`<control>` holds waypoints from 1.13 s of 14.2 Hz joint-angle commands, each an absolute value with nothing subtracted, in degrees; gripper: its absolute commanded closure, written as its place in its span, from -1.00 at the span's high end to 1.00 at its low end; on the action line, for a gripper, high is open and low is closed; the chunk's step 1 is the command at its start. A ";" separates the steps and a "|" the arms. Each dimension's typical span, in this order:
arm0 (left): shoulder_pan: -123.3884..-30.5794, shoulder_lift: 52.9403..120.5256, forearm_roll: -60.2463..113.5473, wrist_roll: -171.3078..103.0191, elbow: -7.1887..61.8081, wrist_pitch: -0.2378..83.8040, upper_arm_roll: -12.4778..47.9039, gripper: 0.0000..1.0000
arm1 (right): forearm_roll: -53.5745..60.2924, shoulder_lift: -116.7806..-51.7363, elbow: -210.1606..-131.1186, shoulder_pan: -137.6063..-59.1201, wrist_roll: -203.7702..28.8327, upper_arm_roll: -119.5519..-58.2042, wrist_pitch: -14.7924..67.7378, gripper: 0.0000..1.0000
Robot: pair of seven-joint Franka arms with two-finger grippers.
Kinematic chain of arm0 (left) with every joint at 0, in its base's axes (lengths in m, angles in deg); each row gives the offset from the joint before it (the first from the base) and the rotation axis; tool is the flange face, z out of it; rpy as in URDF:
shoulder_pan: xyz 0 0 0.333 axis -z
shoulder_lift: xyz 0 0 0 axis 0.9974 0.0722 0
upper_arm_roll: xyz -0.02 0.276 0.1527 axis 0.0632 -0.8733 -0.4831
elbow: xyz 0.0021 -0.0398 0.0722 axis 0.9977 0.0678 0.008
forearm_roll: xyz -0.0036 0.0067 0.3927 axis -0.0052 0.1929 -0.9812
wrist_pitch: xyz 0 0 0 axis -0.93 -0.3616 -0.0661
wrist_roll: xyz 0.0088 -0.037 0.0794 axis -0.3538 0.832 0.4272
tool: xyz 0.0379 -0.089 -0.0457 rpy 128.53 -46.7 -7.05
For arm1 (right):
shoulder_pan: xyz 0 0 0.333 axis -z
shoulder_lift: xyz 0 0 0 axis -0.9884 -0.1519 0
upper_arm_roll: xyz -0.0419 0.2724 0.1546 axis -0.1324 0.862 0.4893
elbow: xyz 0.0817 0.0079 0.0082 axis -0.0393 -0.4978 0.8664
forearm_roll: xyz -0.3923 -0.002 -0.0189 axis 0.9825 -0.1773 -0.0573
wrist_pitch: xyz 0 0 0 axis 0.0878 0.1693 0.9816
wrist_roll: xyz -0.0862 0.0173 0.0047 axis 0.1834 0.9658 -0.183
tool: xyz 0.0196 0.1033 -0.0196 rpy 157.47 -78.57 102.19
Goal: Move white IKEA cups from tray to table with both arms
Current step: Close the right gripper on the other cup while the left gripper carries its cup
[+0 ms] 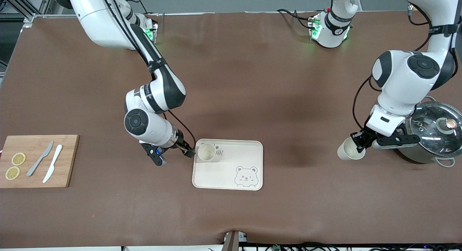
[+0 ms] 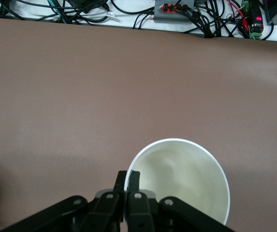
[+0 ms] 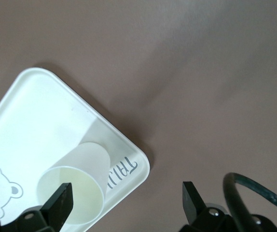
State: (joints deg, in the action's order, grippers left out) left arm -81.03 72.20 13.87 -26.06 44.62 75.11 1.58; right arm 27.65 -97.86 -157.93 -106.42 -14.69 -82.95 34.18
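Observation:
Next, the right gripper grabs the white cup's rim [image 1: 206, 145] [image 3: 71, 168] to move the cup off the tray and onto the tabletop.
One white cup [image 1: 206, 152] stands upright on the cream bear-printed tray [image 1: 231, 160], in the corner toward the right arm's base. My right gripper [image 1: 172, 155] is open just off that corner, empty. In the right wrist view the cup [image 3: 76, 188] sits on the tray [image 3: 42, 111] by one finger [image 3: 63, 198] of my right gripper [image 3: 127, 200]. My left gripper [image 1: 359, 142] is shut on the rim of the second white cup [image 1: 349, 150], tilted high over the bare table beside the pot. The left wrist view shows my left gripper [image 2: 128, 178] pinching that cup's [image 2: 182, 183] wall.
A steel pot with a glass lid [image 1: 435, 132] stands at the left arm's end, close to the left hand. A wooden cutting board [image 1: 38, 160] with two lemon slices and two knives lies at the right arm's end. The table's edge with cables [image 2: 177, 14] shows in the left wrist view.

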 commanded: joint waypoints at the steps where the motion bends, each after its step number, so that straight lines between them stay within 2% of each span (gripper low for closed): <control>1: -81.90 73.67 12.74 -26.45 48.62 82.45 1.94 -1.00 | 26.49 -99.99 -155.47 -107.72 -11.52 -83.25 33.90 1.00; 5: -81.99 77.10 12.74 -26.44 50.20 88.53 1.94 -1.00 | 26.41 -101.22 -155.03 -108.42 -9.93 -83.25 34.42 1.00; 8: -81.99 79.30 12.74 -26.44 51.43 93.35 1.85 -1.00 | 21.67 -102.27 -154.15 -109.03 -9.14 -83.25 36.35 1.00; 16: -83.13 88.26 12.74 -26.44 52.93 107.86 1.94 -1.00 | 21.75 -104.56 -153.71 -109.92 -8.70 -83.43 37.41 1.00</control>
State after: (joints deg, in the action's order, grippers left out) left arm -82.26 87.10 13.86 -26.06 52.66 105.08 1.58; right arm 22.87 -103.05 -155.57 -109.27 -9.57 -82.94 37.46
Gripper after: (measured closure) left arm 0.956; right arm 0.000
